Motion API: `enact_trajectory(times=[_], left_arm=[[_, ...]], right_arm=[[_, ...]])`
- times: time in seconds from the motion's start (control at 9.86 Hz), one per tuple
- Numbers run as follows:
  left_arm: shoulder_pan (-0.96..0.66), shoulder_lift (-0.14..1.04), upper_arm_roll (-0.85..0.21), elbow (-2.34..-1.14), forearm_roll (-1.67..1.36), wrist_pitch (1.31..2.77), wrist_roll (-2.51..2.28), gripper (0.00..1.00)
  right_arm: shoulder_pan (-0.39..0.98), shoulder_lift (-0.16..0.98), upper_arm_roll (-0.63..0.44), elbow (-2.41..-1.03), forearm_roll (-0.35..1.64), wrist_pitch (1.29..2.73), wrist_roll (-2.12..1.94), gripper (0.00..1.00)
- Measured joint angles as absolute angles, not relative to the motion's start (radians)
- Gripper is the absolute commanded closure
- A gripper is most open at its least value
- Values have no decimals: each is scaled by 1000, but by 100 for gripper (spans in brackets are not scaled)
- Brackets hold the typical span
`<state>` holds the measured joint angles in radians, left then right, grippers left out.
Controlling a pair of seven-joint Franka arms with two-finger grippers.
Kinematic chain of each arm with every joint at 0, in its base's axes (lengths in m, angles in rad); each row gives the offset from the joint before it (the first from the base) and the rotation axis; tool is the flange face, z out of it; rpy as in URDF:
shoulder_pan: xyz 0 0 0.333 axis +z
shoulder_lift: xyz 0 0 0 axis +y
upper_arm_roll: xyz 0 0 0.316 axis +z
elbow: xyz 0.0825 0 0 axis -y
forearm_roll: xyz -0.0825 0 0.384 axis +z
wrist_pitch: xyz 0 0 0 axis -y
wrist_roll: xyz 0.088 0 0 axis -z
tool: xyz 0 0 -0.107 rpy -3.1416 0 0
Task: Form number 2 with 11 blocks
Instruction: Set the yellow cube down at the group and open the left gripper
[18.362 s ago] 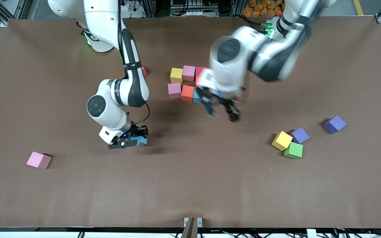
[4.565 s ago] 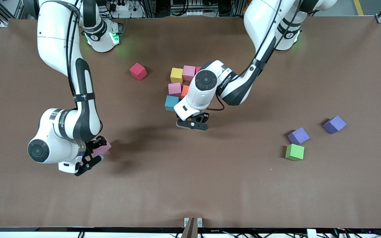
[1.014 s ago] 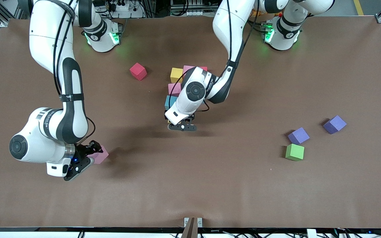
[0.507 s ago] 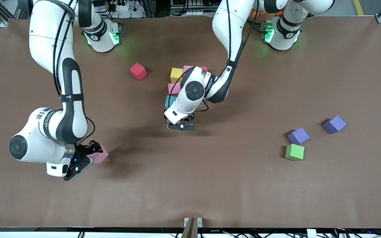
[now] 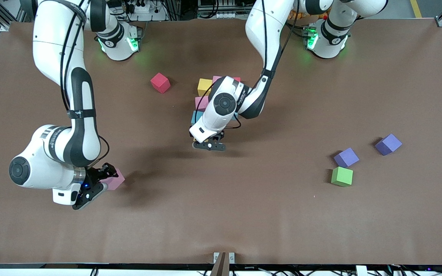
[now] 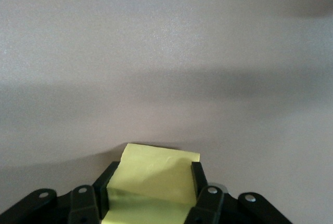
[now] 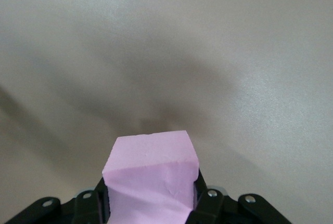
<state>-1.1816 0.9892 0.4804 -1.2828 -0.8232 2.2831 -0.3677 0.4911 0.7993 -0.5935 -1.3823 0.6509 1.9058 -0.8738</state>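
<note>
The yellow block's lower edge is resting on the tabletop beside the light blue cube, so the yellow block would stay there and the left gripper should open now.
The number 2 stands partly built at mid-table: a yellow cube (image 5: 204, 86), a pink cube (image 5: 200, 102) and a light blue cube (image 5: 194, 116) show, and the left arm hides the others. My left gripper (image 5: 208, 146) is low beside the light blue cube, shut on a yellow block (image 6: 156, 174). My right gripper (image 5: 106, 180) hangs over bare table toward the right arm's end, shut on a pink block (image 5: 116, 179), which fills the space between its fingers (image 7: 200, 193). A red cube (image 5: 160, 82) and a green cube (image 5: 341, 176) lie loose.
Two purple cubes (image 5: 346, 157) (image 5: 388, 144) sit beside the green cube toward the left arm's end. The brown table (image 5: 221, 214) stretches wide on the camera side of both grippers.
Since the older frames the light blue cube joined the group, and the yellow and pink blocks were picked up. In the last second the left gripper crept slightly toward the right arm's end.
</note>
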Motion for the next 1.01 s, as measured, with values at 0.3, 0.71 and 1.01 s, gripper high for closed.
enact_trajectory(times=[0.3,0.71,1.01], left_arm=[[-1182,990,480,-1282,-823,2284,-368,90],[-1197,1003,480,-1282,-825,2284,-368,0],[-1204,1012,480,-1282,-827,2299,-368,0]], right_arm=[[491,799,-594,-1382,651,1906,-874,71],[491,800,-593,-1382,652,1906,-875,71],[491,800,-593,-1382,652,1906,-875,71]])
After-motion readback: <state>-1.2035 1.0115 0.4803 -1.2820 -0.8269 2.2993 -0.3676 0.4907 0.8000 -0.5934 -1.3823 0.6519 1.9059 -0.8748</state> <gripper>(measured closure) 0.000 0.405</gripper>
